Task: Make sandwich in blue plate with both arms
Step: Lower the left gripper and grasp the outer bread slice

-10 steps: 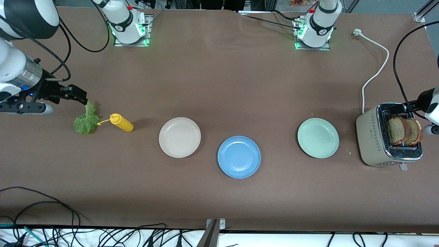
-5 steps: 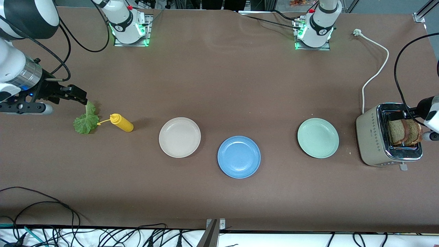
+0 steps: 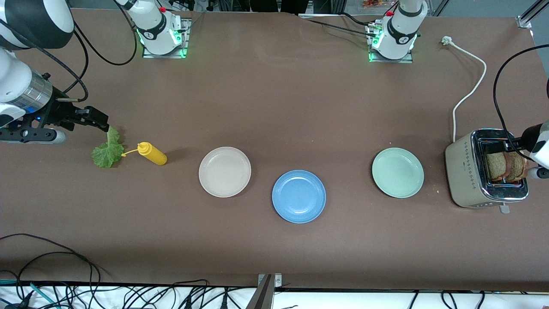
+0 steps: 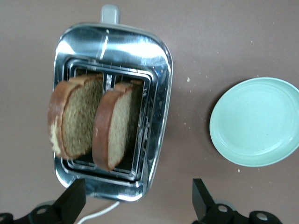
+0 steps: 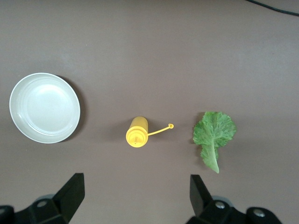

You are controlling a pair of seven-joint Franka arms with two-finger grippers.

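Note:
I will grab the bread slice by its raised top crust [image 4: 103, 128] with my left gripper next, because the slice's lower part is inside the toaster slot [image 4: 136, 151].
The blue plate [image 3: 299, 196] lies empty near the table's middle. Two brown bread slices [image 3: 506, 166] stand upright in the slots of a silver toaster [image 3: 467, 171] at the left arm's end. My left gripper [image 3: 508, 143] hangs open above the toaster; in its wrist view the slices [image 4: 74, 116] [image 4: 114, 123] show ahead of the open gripper [image 4: 138, 203]. A green lettuce leaf [image 3: 107, 150] lies flat at the right arm's end. My right gripper [image 3: 98, 119] is open and empty over the table beside the leaf [image 5: 214, 133], its jaws [image 5: 135, 196] spread above bare tabletop.
A yellow squeeze bottle [image 3: 152, 153] stands upright between the lettuce and a cream plate [image 3: 224, 171]. A mint-green plate [image 3: 398, 172] sits between the blue plate and the toaster. The toaster's white cord [image 3: 469, 92] trails toward the left arm's base.
The left gripper has shifted slightly over the toaster, covering more of the bread in the front view. The right arm has barely moved.

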